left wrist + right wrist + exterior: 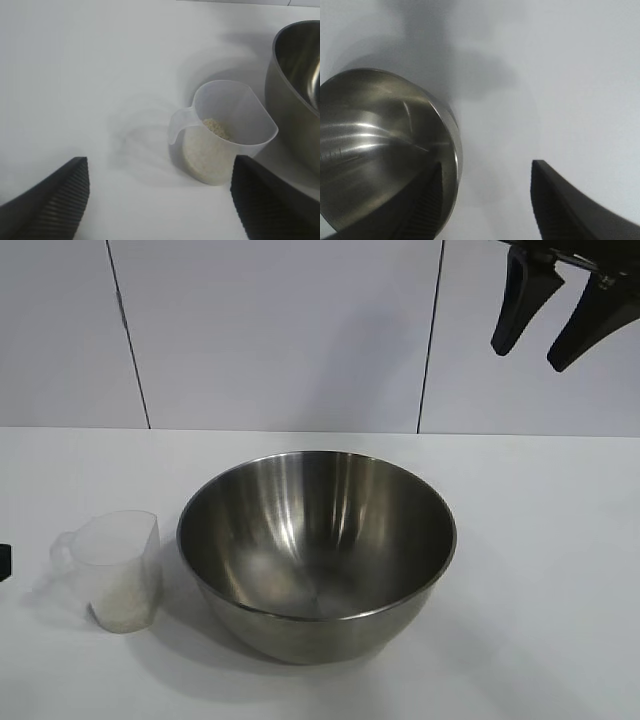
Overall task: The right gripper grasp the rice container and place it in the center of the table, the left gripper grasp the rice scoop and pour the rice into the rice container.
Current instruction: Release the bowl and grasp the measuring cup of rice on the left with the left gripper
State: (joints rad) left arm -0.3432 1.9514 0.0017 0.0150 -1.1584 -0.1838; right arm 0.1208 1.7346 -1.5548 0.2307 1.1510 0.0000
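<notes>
My left gripper should pour the rice, so next it needs to grab the scoop's slim tab handle [62,552], because the scoop's cup [121,570] is wide and holds loose rice.
The rice container [316,540], a wide steel bowl, stands empty in the middle of the white table [540,540]. Just left of it stands the rice scoop [118,570], a frosted plastic cup with its tab handle turned away from the bowl. Rice [216,127] fills its lower part. My left gripper [160,165] hovers low beside the scoop [225,145], open, with bare table between its fingers. High above the table's back right, my right gripper [528,355] hangs open and holds nothing. In its own view, the right gripper [487,167] looks down past the bowl's rim [454,150].
A white panelled wall [280,330] stands behind the table. A small black part of the left arm [3,562] shows at the table's left edge. Bare tabletop lies to the right of the bowl and in front of it.
</notes>
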